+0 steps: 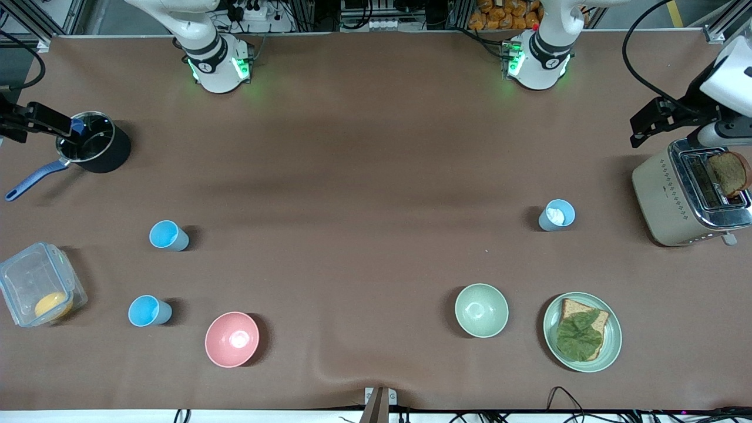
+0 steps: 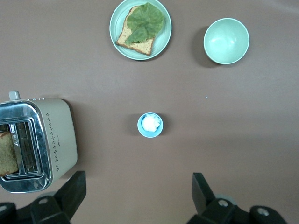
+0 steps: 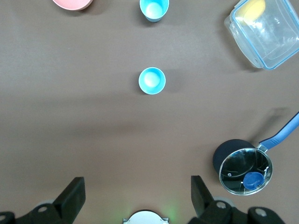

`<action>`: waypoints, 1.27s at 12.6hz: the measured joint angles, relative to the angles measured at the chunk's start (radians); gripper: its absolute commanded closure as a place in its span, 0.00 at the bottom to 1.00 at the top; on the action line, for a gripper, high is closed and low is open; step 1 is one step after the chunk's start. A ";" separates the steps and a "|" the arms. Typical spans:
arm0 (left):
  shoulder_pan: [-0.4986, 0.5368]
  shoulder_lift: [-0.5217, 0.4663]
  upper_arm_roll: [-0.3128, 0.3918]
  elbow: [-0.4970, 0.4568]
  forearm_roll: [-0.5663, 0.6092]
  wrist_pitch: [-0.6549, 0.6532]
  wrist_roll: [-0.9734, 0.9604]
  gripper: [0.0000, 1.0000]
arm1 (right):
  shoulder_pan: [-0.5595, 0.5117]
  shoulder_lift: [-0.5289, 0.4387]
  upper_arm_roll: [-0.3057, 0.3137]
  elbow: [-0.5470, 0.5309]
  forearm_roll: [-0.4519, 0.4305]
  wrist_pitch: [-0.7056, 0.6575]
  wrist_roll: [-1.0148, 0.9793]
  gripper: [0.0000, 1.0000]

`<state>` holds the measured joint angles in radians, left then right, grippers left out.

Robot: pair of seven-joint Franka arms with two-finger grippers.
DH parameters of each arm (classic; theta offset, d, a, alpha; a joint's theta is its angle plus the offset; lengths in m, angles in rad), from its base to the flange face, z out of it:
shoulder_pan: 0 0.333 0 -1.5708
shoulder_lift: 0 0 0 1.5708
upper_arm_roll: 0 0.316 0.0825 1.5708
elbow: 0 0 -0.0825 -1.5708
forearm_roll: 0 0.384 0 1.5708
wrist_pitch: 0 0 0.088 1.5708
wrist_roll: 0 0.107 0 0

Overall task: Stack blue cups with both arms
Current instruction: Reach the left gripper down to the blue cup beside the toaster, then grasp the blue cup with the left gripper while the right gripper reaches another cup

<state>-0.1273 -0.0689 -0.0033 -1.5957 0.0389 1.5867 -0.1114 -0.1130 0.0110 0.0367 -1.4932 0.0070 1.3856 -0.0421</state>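
The left gripper grabs the paler blue cup by its rim (image 1: pixel 561 203) (image 2: pixel 150 115) next, to stack the blue cups.
Two sky-blue cups stand upright toward the right arm's end: one (image 1: pixel 168 235) (image 3: pixel 152 80), and a second (image 1: pixel 149 311) (image 3: pixel 154 8) nearer the front camera. A paler blue cup (image 1: pixel 556 215) (image 2: pixel 150 125) with a whitish inside stands upright toward the left arm's end, beside the toaster. My left gripper (image 2: pixel 138 180) hangs high over the table near that pale cup, open and empty. My right gripper (image 3: pixel 136 183) hangs high over the table near the pot, also open and empty. Neither gripper touches a cup.
A pink bowl (image 1: pixel 231 339) and a clear lidded container (image 1: pixel 41 291) flank the nearer sky-blue cup. A black pot (image 1: pixel 97 150) with a blue handle sits farther back. A pale green bowl (image 1: pixel 481 309), a plate (image 1: pixel 611 343) of bread and lettuce, and a toaster (image 1: pixel 664 197) are at the left arm's end.
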 measured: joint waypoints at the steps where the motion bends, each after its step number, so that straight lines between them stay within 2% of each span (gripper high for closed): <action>1: -0.002 0.000 0.000 0.000 0.001 0.000 0.000 0.00 | 0.000 0.000 0.000 0.000 0.000 0.001 0.000 0.00; 5: 0.004 0.039 0.003 -0.006 0.004 -0.015 0.001 0.00 | 0.002 0.000 0.002 -0.005 0.000 0.013 -0.002 0.00; 7: 0.004 0.087 0.001 -0.056 0.001 0.005 0.001 0.00 | 0.003 0.000 0.003 -0.009 0.000 0.017 -0.002 0.00; 8: 0.004 0.103 0.000 -0.116 -0.004 0.069 0.001 0.00 | 0.003 0.001 0.003 -0.013 0.000 0.018 -0.002 0.00; 11: 0.012 0.113 0.000 -0.381 -0.009 0.366 0.000 0.00 | -0.009 0.051 -0.002 -0.035 0.000 0.057 -0.002 0.00; 14: 0.048 0.126 0.001 -0.584 -0.009 0.615 0.003 0.00 | -0.033 0.206 -0.008 -0.051 0.000 0.136 -0.002 0.00; 16: 0.054 0.151 0.001 -0.656 -0.009 0.721 0.003 0.00 | -0.060 0.318 -0.010 -0.050 -0.001 0.200 -0.003 0.00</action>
<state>-0.0731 0.0824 -0.0022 -2.2513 0.0301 2.3077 -0.1081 -0.1731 0.3286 0.0268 -1.5431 0.0061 1.5860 -0.0448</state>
